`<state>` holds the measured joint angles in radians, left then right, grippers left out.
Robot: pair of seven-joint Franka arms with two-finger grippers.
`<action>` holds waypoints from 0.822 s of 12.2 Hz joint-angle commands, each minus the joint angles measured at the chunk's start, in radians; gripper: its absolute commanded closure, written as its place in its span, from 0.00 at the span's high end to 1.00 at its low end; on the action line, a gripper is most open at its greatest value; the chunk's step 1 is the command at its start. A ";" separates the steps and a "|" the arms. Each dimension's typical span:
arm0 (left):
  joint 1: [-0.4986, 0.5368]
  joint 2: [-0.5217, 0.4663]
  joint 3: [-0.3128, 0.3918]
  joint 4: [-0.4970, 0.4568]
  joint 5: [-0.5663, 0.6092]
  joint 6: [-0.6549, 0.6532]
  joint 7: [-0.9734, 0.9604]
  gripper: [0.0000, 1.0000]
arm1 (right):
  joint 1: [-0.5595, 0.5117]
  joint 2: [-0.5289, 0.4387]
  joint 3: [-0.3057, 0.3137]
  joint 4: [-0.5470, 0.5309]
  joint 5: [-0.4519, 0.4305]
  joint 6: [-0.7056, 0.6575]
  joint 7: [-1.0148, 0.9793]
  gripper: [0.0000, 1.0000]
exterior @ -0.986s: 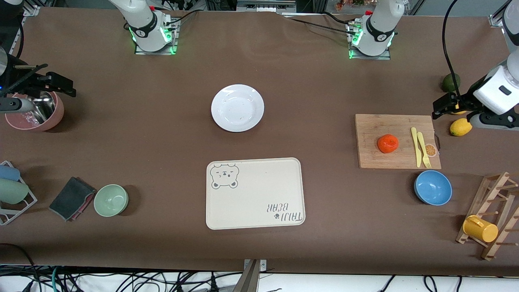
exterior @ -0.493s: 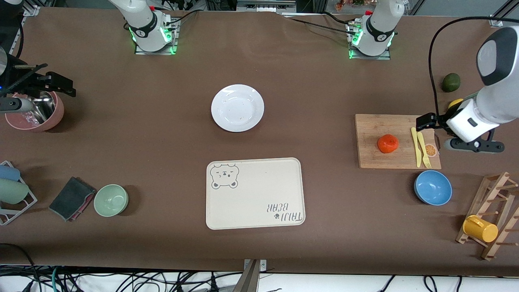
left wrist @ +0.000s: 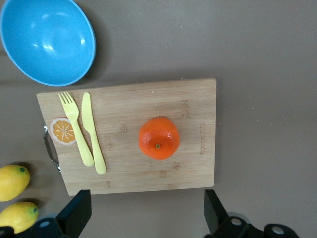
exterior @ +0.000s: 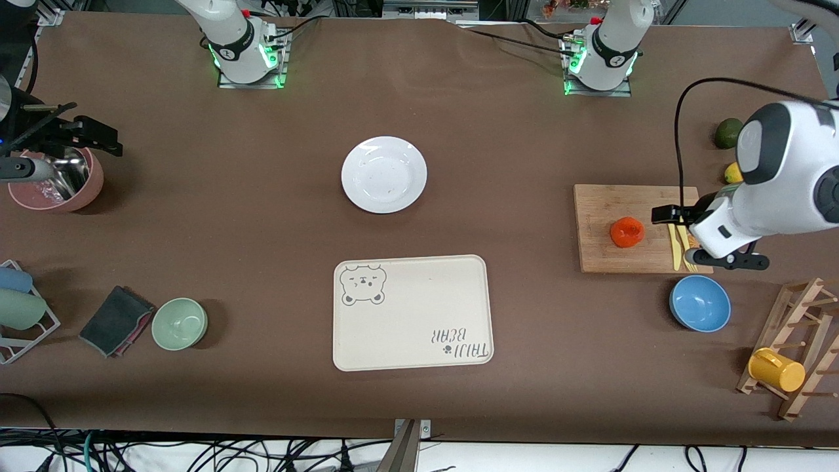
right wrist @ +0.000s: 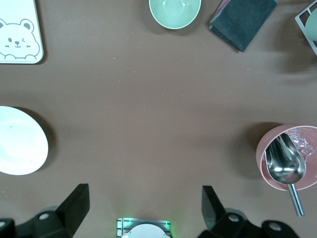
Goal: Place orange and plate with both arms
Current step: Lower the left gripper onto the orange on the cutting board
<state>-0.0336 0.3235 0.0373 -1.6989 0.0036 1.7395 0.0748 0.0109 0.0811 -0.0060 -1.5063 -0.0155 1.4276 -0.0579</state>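
I will next grab the orange by its round sides with my left gripper and place it on the white plate.
The orange lies on a wooden cutting board toward the left arm's end of the table; it also shows in the left wrist view. My left gripper hangs open and empty in the air over the board's cutlery end, beside the orange; its jaws stand wide apart. The white plate sits in the table's middle, farther from the front camera than the bear tray, and shows partly in the right wrist view. My right gripper waits open by the pink bowl.
A yellow knife and fork lie on the board. A blue bowl, a wooden rack with a yellow cup, lemons and a dark green fruit are nearby. Bear tray, green bowl, grey cloth, pink bowl with scoop.
My left arm has come down toward the cutting board. The right arm has not moved.
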 commanded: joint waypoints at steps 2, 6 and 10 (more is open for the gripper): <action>0.003 0.032 -0.004 -0.141 0.019 0.212 0.000 1.00 | -0.006 -0.004 0.001 0.017 0.012 -0.019 -0.019 1.00; 0.001 0.025 -0.004 -0.367 0.019 0.525 -0.017 1.00 | -0.006 -0.004 0.000 0.017 0.012 -0.019 -0.019 1.00; 0.003 0.063 -0.004 -0.423 0.018 0.604 -0.020 1.00 | -0.006 -0.004 0.000 0.017 0.012 -0.019 -0.019 1.00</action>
<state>-0.0329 0.3872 0.0373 -2.0990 0.0036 2.3127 0.0700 0.0109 0.0811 -0.0065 -1.5062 -0.0155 1.4275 -0.0583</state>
